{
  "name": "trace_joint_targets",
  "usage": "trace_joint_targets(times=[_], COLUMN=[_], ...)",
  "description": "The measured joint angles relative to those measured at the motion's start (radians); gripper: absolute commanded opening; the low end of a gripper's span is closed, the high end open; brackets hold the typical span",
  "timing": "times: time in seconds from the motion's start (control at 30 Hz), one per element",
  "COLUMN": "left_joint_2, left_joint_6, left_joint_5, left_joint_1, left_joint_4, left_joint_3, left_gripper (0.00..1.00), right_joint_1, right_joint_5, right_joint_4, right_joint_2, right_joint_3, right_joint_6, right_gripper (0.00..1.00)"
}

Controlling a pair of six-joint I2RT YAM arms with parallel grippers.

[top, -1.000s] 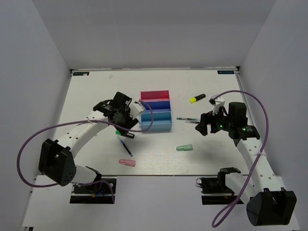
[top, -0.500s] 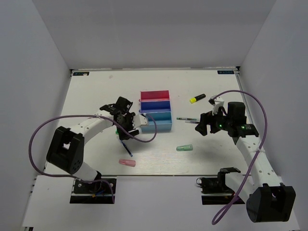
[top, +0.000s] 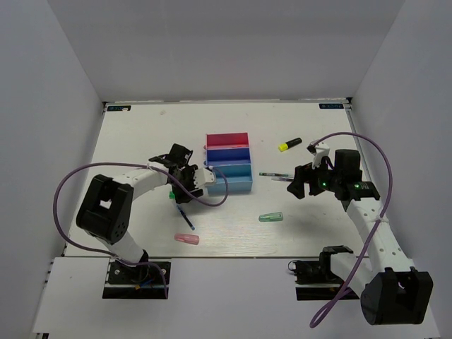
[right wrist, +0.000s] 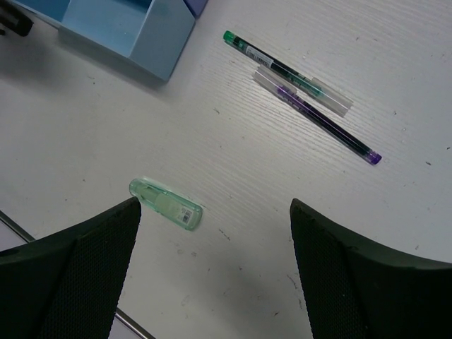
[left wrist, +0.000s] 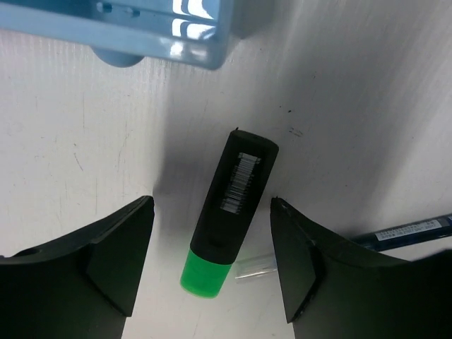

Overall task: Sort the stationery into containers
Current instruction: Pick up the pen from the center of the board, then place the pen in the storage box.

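The body of the black highlighter lies flat between the open fingers of my left gripper, so it is time to close now, which would catch the highlighter.
The three joined containers sit mid-table: magenta-red (top: 226,138), dark blue (top: 227,154), light blue (top: 230,176). My left gripper (top: 185,186) is open, low over the table just left of the light blue tray. In the left wrist view its fingers straddle a black highlighter with a green cap (left wrist: 233,208) lying flat, not touching it. My right gripper (top: 299,185) is open and empty, above the table; the mint-green capsule (right wrist: 166,205) lies near its left finger, and a green pen (right wrist: 272,63) and a purple pen (right wrist: 325,120) lie beyond.
A yellow-capped highlighter (top: 289,145) lies at the back right. A blue pen (top: 185,215) and a pink capsule (top: 187,239) lie near the front left. The light blue tray's corner (left wrist: 162,35) is close ahead of the left fingers. White walls enclose the table.
My left gripper has moved right and towards the near edge, down beside the light blue tray, and now straddles the green-capped highlighter. The right arm has barely moved.
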Motion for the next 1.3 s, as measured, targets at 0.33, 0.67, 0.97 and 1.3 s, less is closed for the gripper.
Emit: trace_joint_targets(times=[0.33, 0.67, 0.97, 1.3], left_joint_2=[-0.051, -0.113, -0.112, 0.209], left_joint_6=[-0.022, -0.132, -0.160, -0.124], left_joint_5=[-0.056, -0.187, -0.154, -0.217], left_joint_1=[0.027, 0.069, -0.086, -0.199], left_joint_4=[0.194, 0.235, 0.268, 0.382], left_joint_3=[-0.098, -0.039, 0.270, 0.416], left_gripper=[0.08, 0.00, 0.00, 0.02], right_joint_1=[-0.014, -0.032, -0.032, -0.037], right_joint_5=[-0.007, -0.029, -0.053, -0.058], right_joint_4=[-0.004, -0.004, -0.005, -0.006], right_joint_2=[0.000, -0.008, -0.009, -0.017], right_joint_3=[0.000, 0.000, 0.000, 0.001], right_joint_6=[0.000, 0.004, 0.002, 0.001], right_gripper=[0.88, 0.88, 0.00, 0.00])
